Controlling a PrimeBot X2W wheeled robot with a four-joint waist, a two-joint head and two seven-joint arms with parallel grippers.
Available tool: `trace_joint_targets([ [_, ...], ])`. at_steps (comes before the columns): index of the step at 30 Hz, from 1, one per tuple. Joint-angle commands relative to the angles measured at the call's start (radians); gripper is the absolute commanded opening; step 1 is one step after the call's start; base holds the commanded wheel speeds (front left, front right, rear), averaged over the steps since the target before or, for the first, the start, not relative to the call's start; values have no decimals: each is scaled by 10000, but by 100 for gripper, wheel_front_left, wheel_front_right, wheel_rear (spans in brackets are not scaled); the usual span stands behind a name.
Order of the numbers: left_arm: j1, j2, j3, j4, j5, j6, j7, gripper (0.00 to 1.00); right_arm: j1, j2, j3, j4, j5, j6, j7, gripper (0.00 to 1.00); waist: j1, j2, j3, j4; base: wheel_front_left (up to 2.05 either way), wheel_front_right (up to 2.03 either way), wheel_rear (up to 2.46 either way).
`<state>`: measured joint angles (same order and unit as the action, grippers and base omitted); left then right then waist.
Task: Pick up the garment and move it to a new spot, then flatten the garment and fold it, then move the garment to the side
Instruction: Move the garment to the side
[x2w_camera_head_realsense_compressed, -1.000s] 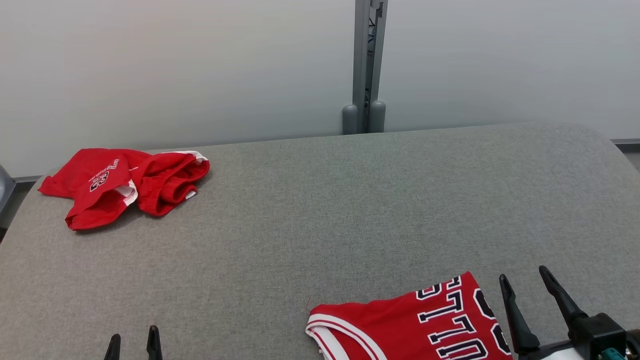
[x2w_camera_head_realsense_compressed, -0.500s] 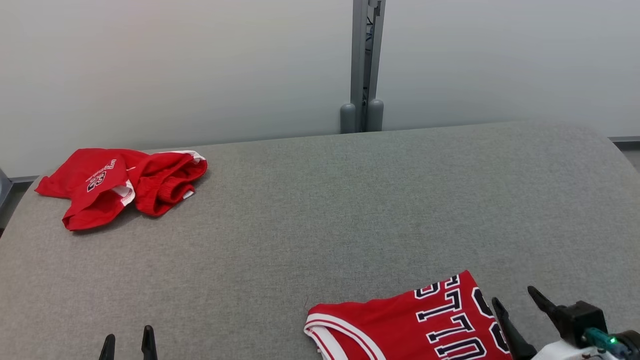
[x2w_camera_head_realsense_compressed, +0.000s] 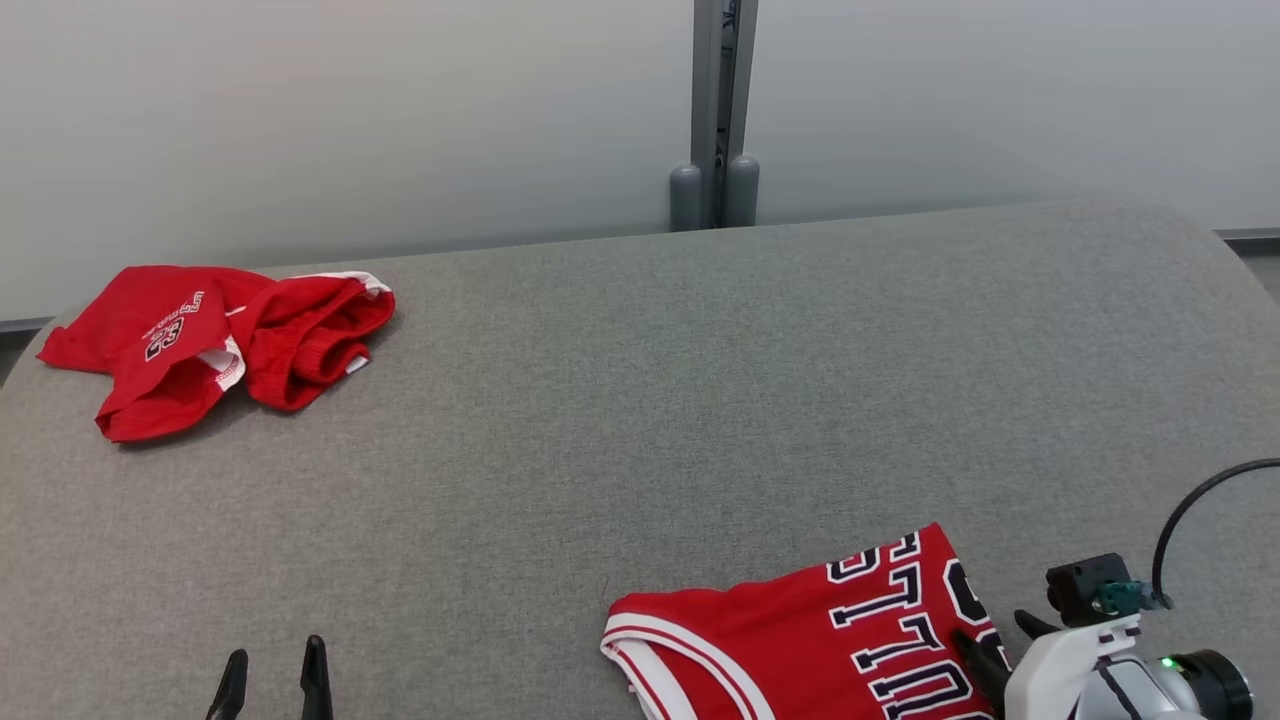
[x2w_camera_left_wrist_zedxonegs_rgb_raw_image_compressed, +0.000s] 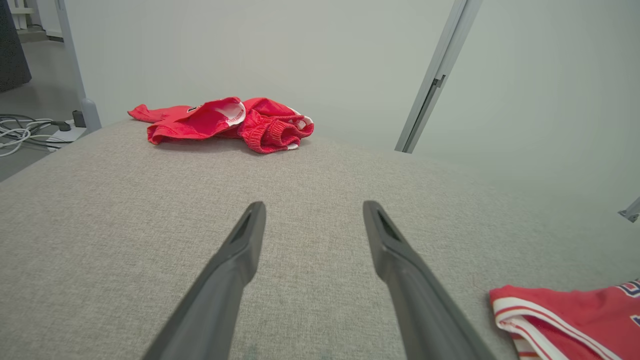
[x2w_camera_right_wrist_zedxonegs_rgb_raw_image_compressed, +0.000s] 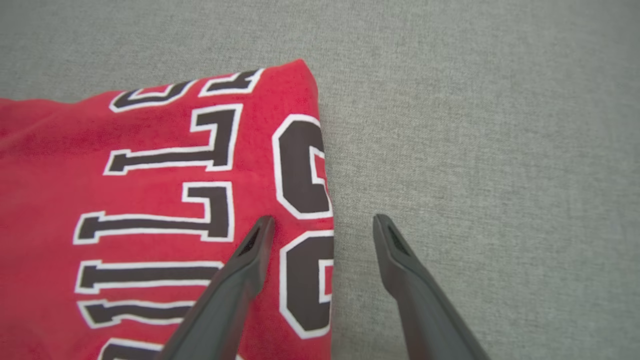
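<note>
Next, my right gripper grabs the folded red jersey (x2w_camera_head_realsense_compressed: 830, 640) by its lettered edge (x2w_camera_head_realsense_compressed: 974, 606) and moves the jersey to the side.
A folded red jersey (x2w_camera_head_realsense_compressed: 830, 640) with black and white letters lies flat at the near right of the grey fabric table (x2w_camera_head_realsense_compressed: 650, 400). My right gripper (x2w_camera_head_realsense_compressed: 995, 632) points down over the jersey's right edge, open. In the right wrist view, the gripper (x2w_camera_right_wrist_zedxonegs_rgb_raw_image_compressed: 322, 219) straddles that edge: one finger is over the jersey (x2w_camera_right_wrist_zedxonegs_rgb_raw_image_compressed: 150, 200), the other over bare table. My left gripper (x2w_camera_head_realsense_compressed: 272, 675) stands open and empty at the near left, also seen as the gripper (x2w_camera_left_wrist_zedxonegs_rgb_raw_image_compressed: 312, 205) in its own wrist view. Crumpled red shorts (x2w_camera_head_realsense_compressed: 220, 340) lie at the far left.
A grey post (x2w_camera_head_realsense_compressed: 715, 110) stands against the pale wall behind the table's far edge. A black cable (x2w_camera_head_realsense_compressed: 1190, 510) loops above my right wrist. In the left wrist view, cables (x2w_camera_left_wrist_zedxonegs_rgb_raw_image_compressed: 25, 132) lie on the floor past the table's left edge.
My right gripper has tipped downward and dropped over the jersey's right edge. The head camera has shifted a little. The left gripper has barely moved.
</note>
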<state>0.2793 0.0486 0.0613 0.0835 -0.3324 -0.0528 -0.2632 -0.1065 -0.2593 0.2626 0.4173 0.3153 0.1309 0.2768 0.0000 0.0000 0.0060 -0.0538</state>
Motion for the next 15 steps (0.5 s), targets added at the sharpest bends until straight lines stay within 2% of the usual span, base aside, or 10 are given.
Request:
trace_joint_targets([
  [1, -128, 41, 18, -5, 116, -45, -17, 100, -159, 29, 43, 151, 123, -2, -74, 100, 0, 0, 51, 24, 0, 0, 0],
  [4, -270, 38, 25, -33, 180, -84, -17, 100, -674, 116, 447, 1022, 342, -2, -43, 100, 0, 0, 253, 56, 0, 0, 0],
  [5, -376, 41, 20, -27, 219, -131, -17, 100, -966, 337, 826, 1474, 899, 3, -30, 100, 0, 0, 395, 88, 0, 0, 0],
  [7, -506, 41, -25, -15, 255, -168, -15, 100, -1282, 243, 1549, 1654, 1388, 12, -73, 5, 0, 0, 572, 162, 0, 0, 0],
  [8, -599, 40, -59, -33, 272, -179, -17, 100, -1450, 192, 1757, 1606, 1669, 10, -237, 0, 0, 0, 669, 197, 0, 0, 0],
  [15, -1372, 35, -223, -429, 266, -273, -17, 100, -3203, -1194, 2614, 775, 2880, -3, -1094, 0, 0, 0, 1772, 149, 0, 0, 0],
])
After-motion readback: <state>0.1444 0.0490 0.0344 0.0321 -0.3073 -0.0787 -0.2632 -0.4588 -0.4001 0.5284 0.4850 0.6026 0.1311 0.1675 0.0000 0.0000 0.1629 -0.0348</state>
